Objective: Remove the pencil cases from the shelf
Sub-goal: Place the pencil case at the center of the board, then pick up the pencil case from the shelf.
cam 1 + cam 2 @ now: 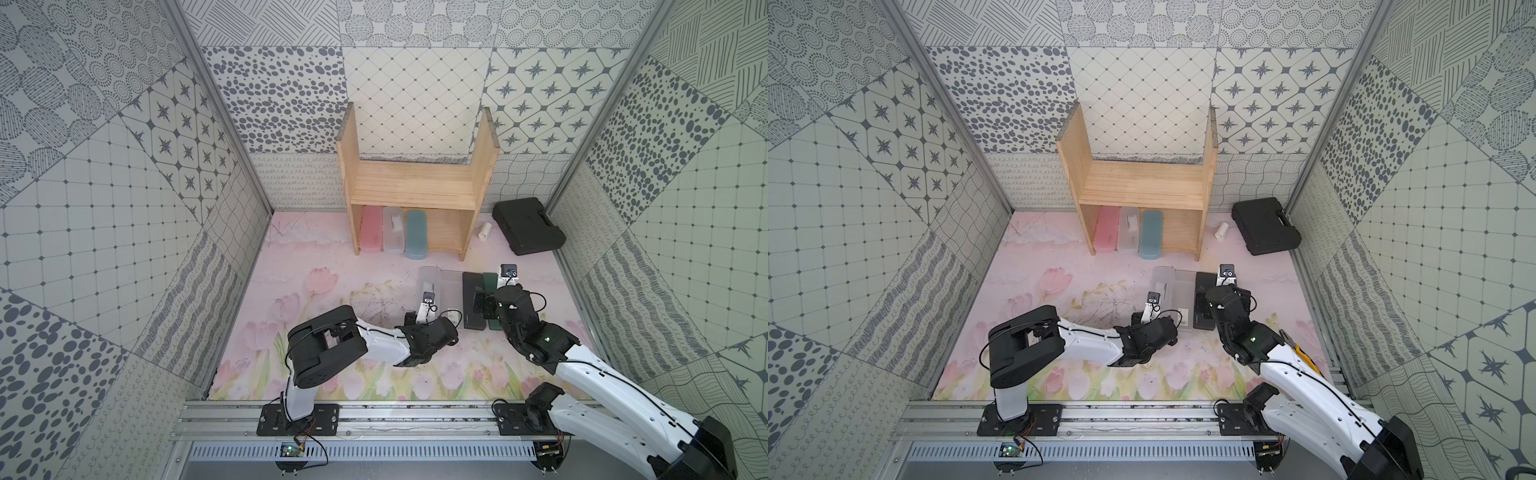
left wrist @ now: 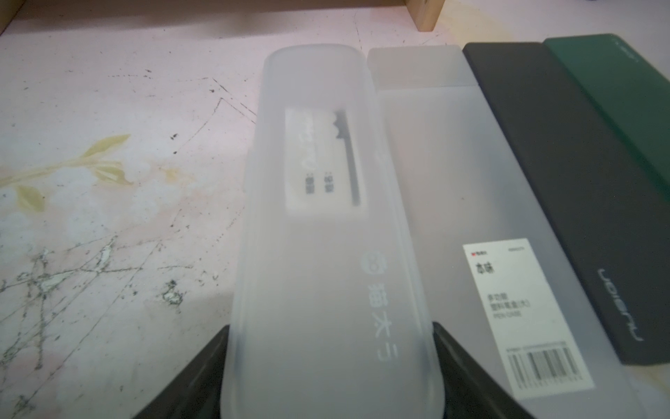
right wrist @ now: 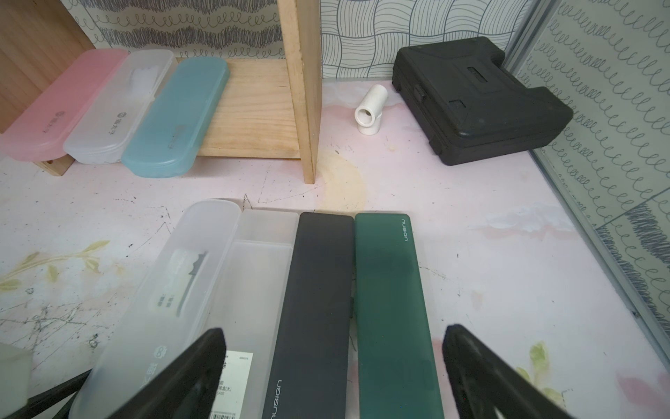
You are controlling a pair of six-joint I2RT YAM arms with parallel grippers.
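Observation:
The rounded frosted clear case is low over the mat, alongside the flat clear case, so my left gripper should open now.
The wooden shelf stands at the back. A pink, a frosted clear and a light blue pencil case lie on its lower board. On the mat in front lie a flat clear case, a black one and a dark green one, side by side. My left gripper is shut on the near end of a rounded frosted clear case, just left of that row. My right gripper hangs open above the black and green cases, holding nothing.
A large black moulded case and a small white cylinder lie right of the shelf, near the metal frame of the right wall. The shelf's upper board is bare. The floral mat stretches out to the left.

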